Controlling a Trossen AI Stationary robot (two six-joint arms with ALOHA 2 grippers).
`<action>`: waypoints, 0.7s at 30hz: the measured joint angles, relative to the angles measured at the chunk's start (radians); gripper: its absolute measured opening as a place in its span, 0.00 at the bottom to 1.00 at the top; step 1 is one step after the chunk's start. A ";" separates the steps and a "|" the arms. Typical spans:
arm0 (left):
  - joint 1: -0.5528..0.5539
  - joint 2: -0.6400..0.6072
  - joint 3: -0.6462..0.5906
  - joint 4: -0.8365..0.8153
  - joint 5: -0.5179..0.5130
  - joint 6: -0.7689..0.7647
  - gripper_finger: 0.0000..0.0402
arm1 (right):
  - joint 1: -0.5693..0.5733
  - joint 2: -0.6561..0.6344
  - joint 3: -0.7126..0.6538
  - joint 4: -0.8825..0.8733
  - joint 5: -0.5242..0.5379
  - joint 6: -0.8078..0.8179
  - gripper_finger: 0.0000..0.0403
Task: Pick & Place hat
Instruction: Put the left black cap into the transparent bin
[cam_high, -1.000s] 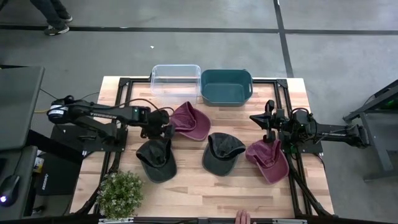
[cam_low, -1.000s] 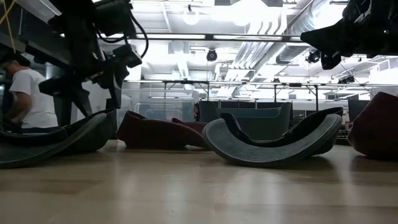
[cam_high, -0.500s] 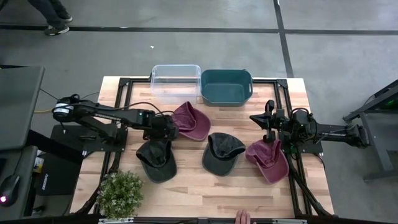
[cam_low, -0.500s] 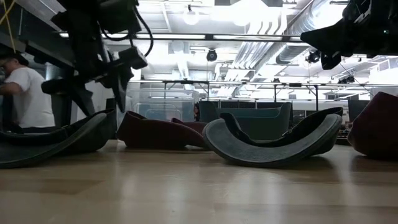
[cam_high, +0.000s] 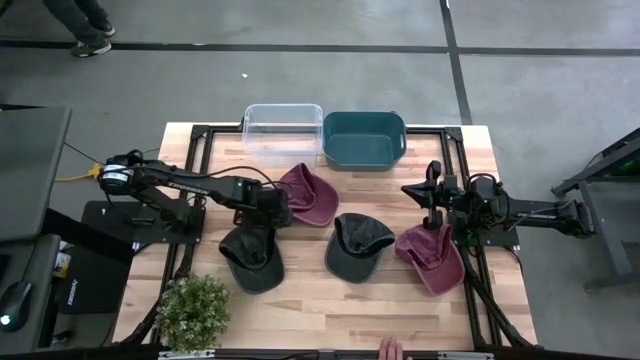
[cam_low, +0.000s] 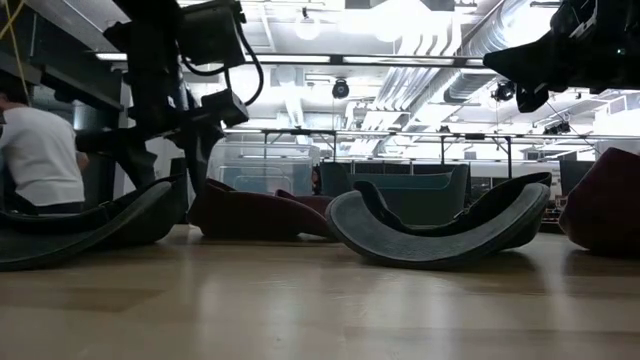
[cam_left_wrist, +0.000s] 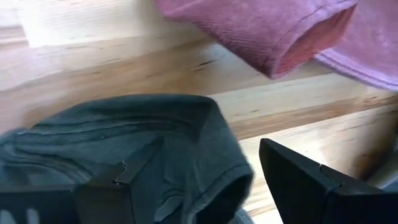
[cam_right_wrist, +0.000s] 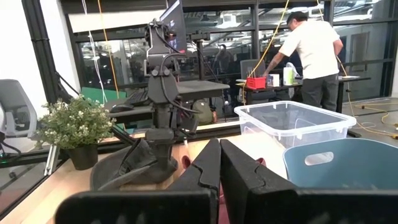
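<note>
Both fingers of my left gripper reach down around the dark grey cap, at its folded edge (cam_left_wrist: 225, 163), one beside it over wood, so my left gripper closes next.
A dark grey cap (cam_high: 250, 258) lies crown-down on the table's left half, and its rim takes up the lower left part of the left wrist view (cam_left_wrist: 155, 130). My left gripper (cam_high: 272, 213) (cam_left_wrist: 211, 149) hangs open just over that cap's far rim, one finger on each side of it; I see no touch. A maroon cap (cam_high: 306, 194) (cam_left_wrist: 273, 31) rests just beyond. A second dark cap (cam_high: 358, 246) and a second maroon cap (cam_high: 432, 257) lie further right. My right gripper (cam_high: 432, 195) (cam_right_wrist: 219, 152) waits shut above the table's right side.
A clear bin (cam_high: 283, 128) and a teal bin (cam_high: 364, 138) stand at the far edge. A potted plant (cam_high: 193, 310) sits at the near left corner. A person's hand (cam_high: 388, 348) shows at the near edge. Bare wood lies along the near side.
My left gripper has moved a little toward the table's right, along the far rim of the dark grey cap and nearer the maroon cap, staying open. The caps have kept their places.
</note>
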 joint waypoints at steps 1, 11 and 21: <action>0.000 0.000 0.000 -0.005 0.000 0.008 0.57 | 0.000 0.000 0.000 0.000 0.000 0.000 0.00; 0.000 0.000 0.000 -0.015 0.032 0.049 0.28 | 0.000 0.000 0.000 0.000 0.000 0.000 0.00; 0.000 0.000 0.000 -0.017 0.031 0.105 0.03 | 0.000 0.000 0.000 0.000 0.000 0.000 0.00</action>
